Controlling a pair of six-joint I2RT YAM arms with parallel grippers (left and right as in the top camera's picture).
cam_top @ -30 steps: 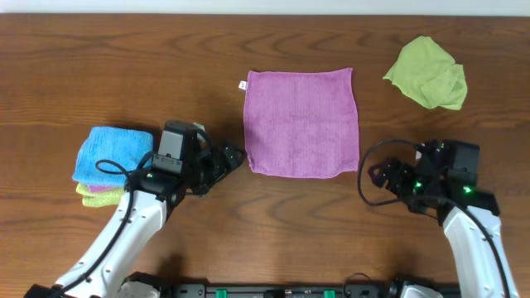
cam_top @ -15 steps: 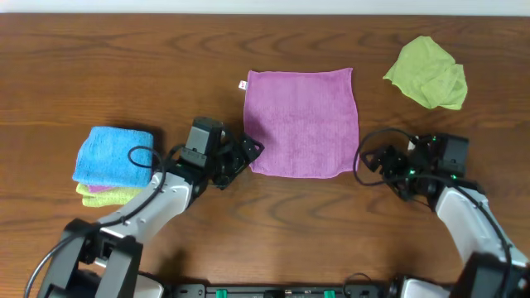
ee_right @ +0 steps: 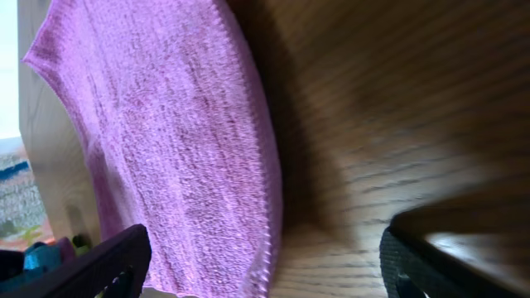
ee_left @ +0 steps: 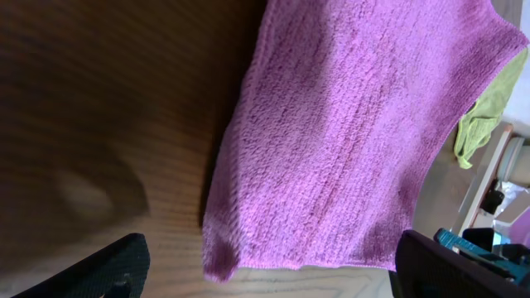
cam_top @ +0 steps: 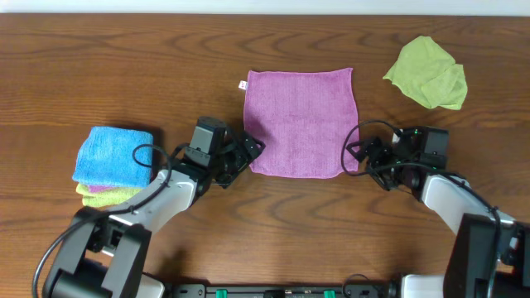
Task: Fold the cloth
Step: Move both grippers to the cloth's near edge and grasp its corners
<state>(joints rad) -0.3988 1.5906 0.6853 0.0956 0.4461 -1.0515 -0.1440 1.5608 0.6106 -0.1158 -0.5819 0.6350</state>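
My right gripper grabs the purple-pink cloth (cam_top: 301, 122) by the near corner next, to fold its near edge toward the far edge.
The purple-pink cloth (cam_top: 301, 122) lies flat and unfolded on the table, with a small white tag at its far left corner. My left gripper (cam_top: 251, 151) is open at the cloth's near left corner; in the left wrist view that corner (ee_left: 222, 263) lies between the two spread fingers (ee_left: 265, 273). My right gripper (cam_top: 354, 151) is open at the near right corner; in the right wrist view the cloth's edge (ee_right: 267, 248) sits between the fingers (ee_right: 263, 269). Neither gripper holds the cloth.
A lime-green cloth (cam_top: 427, 73) lies crumpled at the far right. A bright blue folded cloth (cam_top: 114, 154) tops a small stack of folded cloths at the left. The table is brown wood (cam_top: 124, 74).
Both arms have moved inward toward the cloth's near corners. The left gripper reached the near left corner first; the right gripper came in to the near right corner. The cloth has not moved.
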